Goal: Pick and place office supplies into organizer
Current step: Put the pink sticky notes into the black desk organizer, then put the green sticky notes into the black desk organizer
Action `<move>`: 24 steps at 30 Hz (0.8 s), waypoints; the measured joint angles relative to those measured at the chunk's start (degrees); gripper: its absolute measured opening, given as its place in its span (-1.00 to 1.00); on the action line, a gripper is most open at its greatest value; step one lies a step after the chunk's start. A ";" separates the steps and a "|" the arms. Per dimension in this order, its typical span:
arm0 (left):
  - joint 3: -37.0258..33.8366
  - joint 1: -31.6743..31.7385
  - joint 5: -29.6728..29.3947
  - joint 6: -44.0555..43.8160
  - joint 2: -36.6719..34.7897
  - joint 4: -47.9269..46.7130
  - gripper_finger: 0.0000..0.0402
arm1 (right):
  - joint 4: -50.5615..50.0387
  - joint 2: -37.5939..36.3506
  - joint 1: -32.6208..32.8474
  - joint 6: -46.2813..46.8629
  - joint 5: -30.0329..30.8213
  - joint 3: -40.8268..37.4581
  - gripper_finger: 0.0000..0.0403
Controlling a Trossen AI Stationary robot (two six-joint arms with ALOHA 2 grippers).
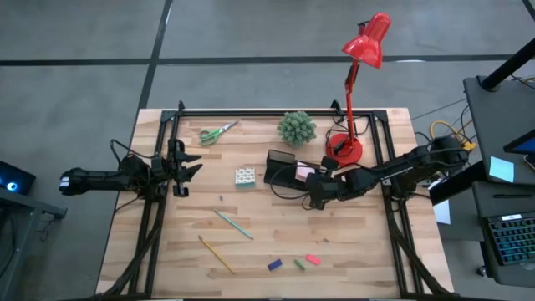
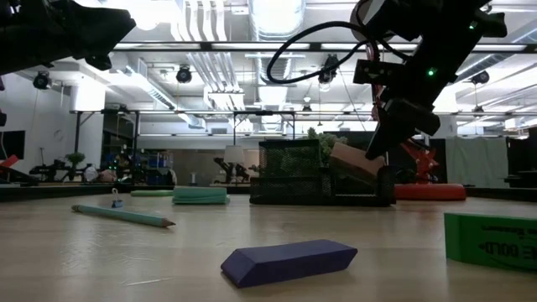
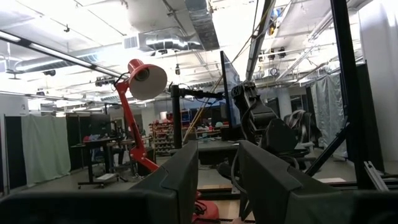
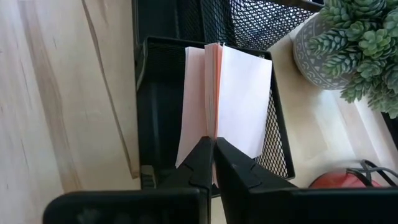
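Observation:
The pink sticky-note pad (image 1: pixel 304 172) (image 4: pixel 242 99) between my fingers is over the open mesh section of the organizer. I need to open my right gripper, and the pad would settle inside.
My right gripper (image 4: pixel 213 152) is shut on the pink sticky-note pad (image 4: pixel 224 93) over a mesh compartment of the black organizer (image 1: pixel 280 163), near the table's middle. My left gripper (image 3: pixel 217 177) stands open and holds nothing at the table's left edge (image 1: pixel 185 167). Loose on the wood lie the green-handled scissors (image 1: pixel 217 132), white dotted cube (image 1: pixel 244 176), teal pencil (image 1: pixel 232 223), yellow pencil (image 1: pixel 216 253) and the blue (image 1: pixel 274 265), green (image 1: pixel 299 264) and pink (image 1: pixel 313 259) pieces. My right gripper pinches the pad's edge (image 4: pixel 212 127) between its two fingertips. The sheets fan apart on either side of the fingers. The fingers slant down from the table's right side. The pad (image 2: pixel 357 161) sits tilted at the organizer (image 2: pixel 294 172); whether it rests on it I cannot tell.
A spiky green potted plant (image 1: pixel 297 127) stands just behind the organizer. The red desk lamp's base (image 1: pixel 344 149) sits to the organizer's right, and its head (image 1: pixel 368 42) reaches past the far edge. Black frame rails (image 1: pixel 276 111) run along the table's far, left and right sides.

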 joint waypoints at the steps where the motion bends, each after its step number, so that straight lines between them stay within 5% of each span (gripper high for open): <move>1: 0.00 0.00 0.00 0.00 0.00 0.00 -0.47 | 0.02 0.00 -0.01 -0.14 0.00 0.00 -0.96; 9: 0.00 0.00 0.00 0.00 0.00 0.00 -0.47 | 0.17 -0.02 0.00 -0.14 0.89 0.00 -0.90; 24: 0.00 0.00 0.00 0.00 0.00 -0.01 -0.47 | 1.00 -0.07 0.00 0.08 0.93 0.20 -0.39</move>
